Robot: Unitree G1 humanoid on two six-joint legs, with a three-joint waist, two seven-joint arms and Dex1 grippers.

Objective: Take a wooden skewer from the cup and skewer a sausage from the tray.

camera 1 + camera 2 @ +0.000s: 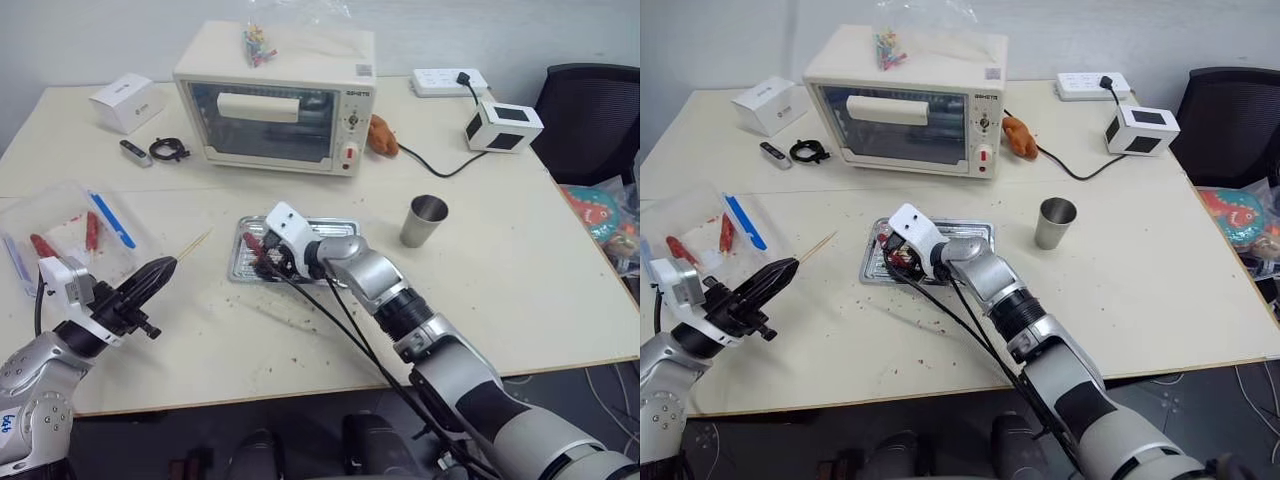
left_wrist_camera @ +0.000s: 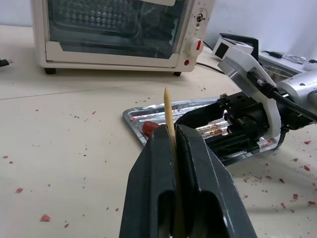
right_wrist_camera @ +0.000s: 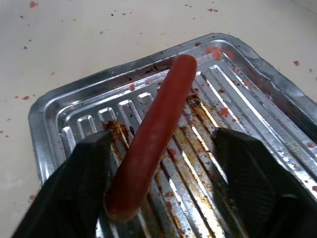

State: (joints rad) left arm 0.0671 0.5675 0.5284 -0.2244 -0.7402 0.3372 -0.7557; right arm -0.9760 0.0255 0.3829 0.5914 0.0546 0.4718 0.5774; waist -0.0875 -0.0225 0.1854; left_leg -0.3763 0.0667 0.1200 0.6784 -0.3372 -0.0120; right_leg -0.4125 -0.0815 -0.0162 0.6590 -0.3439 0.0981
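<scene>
My right gripper should take hold of the sausage's rear half (image 3: pixel 128 188), so that one tip (image 3: pixel 184 64) stays free for the skewer.
My left gripper (image 1: pixel 160 270) is shut on the wooden skewer (image 1: pixel 195 243), above the table left of the tray. The skewer's pointed end (image 2: pixel 168 111) sticks out past the fingers toward the tray (image 1: pixel 340 228). My right gripper (image 3: pixel 163 136) hangs low over the ribbed, greasy tray (image 3: pixel 84 124) and is open. Its two black fingers straddle the red sausage (image 3: pixel 153 134), which lies lengthwise between them. One finger (image 3: pixel 89 168) is against the sausage's near end; the other stands apart from it. The steel cup (image 1: pixel 425 220) stands upright to the right of the tray.
A toaster oven (image 1: pixel 275 100) stands behind the tray. A clear plastic container (image 1: pixel 70 230) with red sausages and a blue clip along its rim lies at the left edge. A white-and-black cube device (image 1: pixel 503 125), a power strip (image 1: pixel 448 80) and a white box (image 1: pixel 127 102) sit at the back. Red crumbs dot the table.
</scene>
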